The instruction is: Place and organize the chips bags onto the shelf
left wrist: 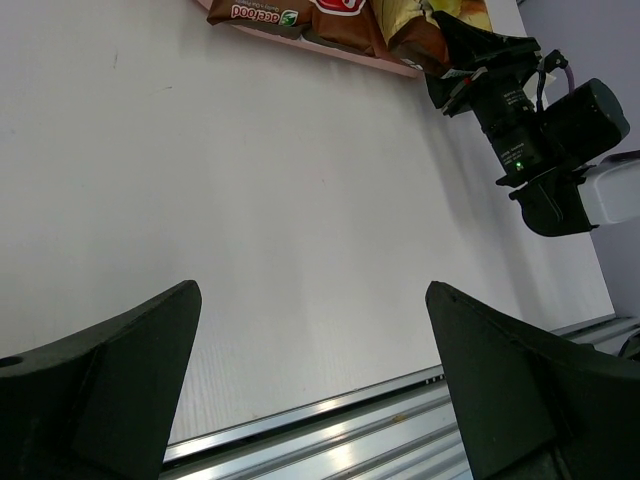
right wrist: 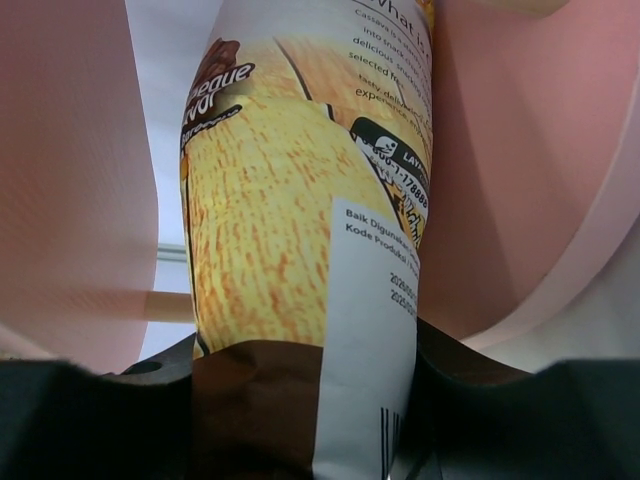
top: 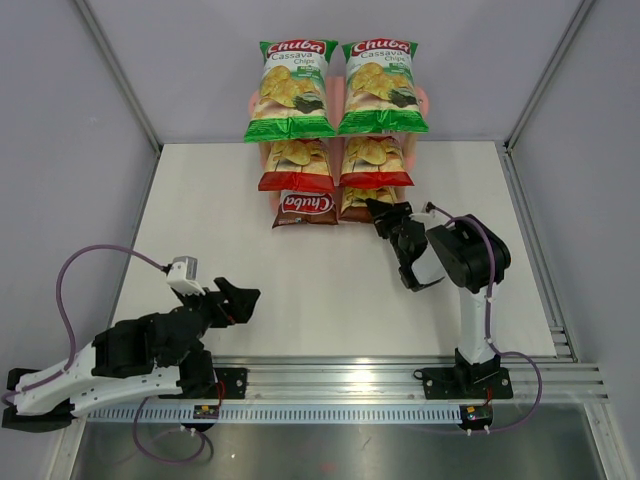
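Note:
The second dark brown bag reaches well in between the pink boards, its length lying along the bottom board, so it is time for my right gripper to release it.
The pink shelf (top: 428, 98) stands at the table's far edge. Two green bags (top: 292, 88) (top: 384, 85) lie on its top board. Two red bags (top: 296, 165) (top: 376, 161) sit on the middle board. A dark brown bag (top: 306, 207) lies on the bottom board at left. My right gripper (top: 382, 212) is shut on the end of the second dark brown bag (right wrist: 300, 270), which reaches in between the pink boards (right wrist: 75, 200) at the bottom right. My left gripper (top: 243, 300) is open and empty over the near left of the table (left wrist: 260, 200).
Grey walls enclose the white table (top: 330, 290). An aluminium rail (top: 350, 375) runs along the near edge. The right arm (left wrist: 545, 140) shows in the left wrist view beside the shelf's bottom board (left wrist: 340, 55).

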Motion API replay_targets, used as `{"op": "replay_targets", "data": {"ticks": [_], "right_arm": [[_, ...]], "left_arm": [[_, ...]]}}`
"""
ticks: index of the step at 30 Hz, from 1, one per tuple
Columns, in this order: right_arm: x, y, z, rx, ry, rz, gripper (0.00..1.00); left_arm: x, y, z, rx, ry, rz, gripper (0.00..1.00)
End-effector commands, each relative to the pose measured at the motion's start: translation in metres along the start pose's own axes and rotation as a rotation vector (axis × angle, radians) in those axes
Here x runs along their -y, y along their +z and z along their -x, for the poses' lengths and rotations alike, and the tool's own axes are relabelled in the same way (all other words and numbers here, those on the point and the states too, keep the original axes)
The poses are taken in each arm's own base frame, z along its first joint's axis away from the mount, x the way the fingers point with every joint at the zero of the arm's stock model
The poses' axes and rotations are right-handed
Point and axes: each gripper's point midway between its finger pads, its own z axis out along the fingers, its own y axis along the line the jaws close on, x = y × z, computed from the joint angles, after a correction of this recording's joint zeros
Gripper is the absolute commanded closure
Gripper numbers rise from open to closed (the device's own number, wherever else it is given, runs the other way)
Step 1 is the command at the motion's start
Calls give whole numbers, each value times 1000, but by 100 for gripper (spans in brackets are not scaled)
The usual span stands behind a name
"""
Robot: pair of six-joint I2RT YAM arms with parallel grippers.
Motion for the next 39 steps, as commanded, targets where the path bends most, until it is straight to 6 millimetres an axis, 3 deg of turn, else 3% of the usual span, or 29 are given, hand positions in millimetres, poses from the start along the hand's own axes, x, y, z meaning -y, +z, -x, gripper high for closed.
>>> {"op": "replay_targets", "data": {"ticks": [1, 11, 15, 20, 23, 25, 26, 39], "right_arm": [[7, 9, 0, 31, -37, -51, 51], [13, 23, -12, -21, -76, -46, 44], [16, 18, -10, -14, -73, -59, 36], [18, 6, -8, -12, -37, -93, 34], [21, 0, -9, -25, -34, -118, 21], [20, -2, -9, -32, -36, -131, 4], [21, -4, -8, -34, -44, -142, 1], [29, -27, -3, -60, -86, -244, 1]], "left_arm": [[1, -7, 22, 59, -34, -3, 1], [-7, -12, 25, 69, -50, -4, 1], [-8, -14, 25, 70, -59, -8, 1], [-9, -15, 25, 69, -63, -14, 1], [-8, -15, 25, 66, -64, -18, 1], [-7, -16, 25, 61, -64, -22, 1], [-6, -16, 25, 59, -62, -24, 1], [-11, -15, 24, 38, -28, 33, 1]]}}
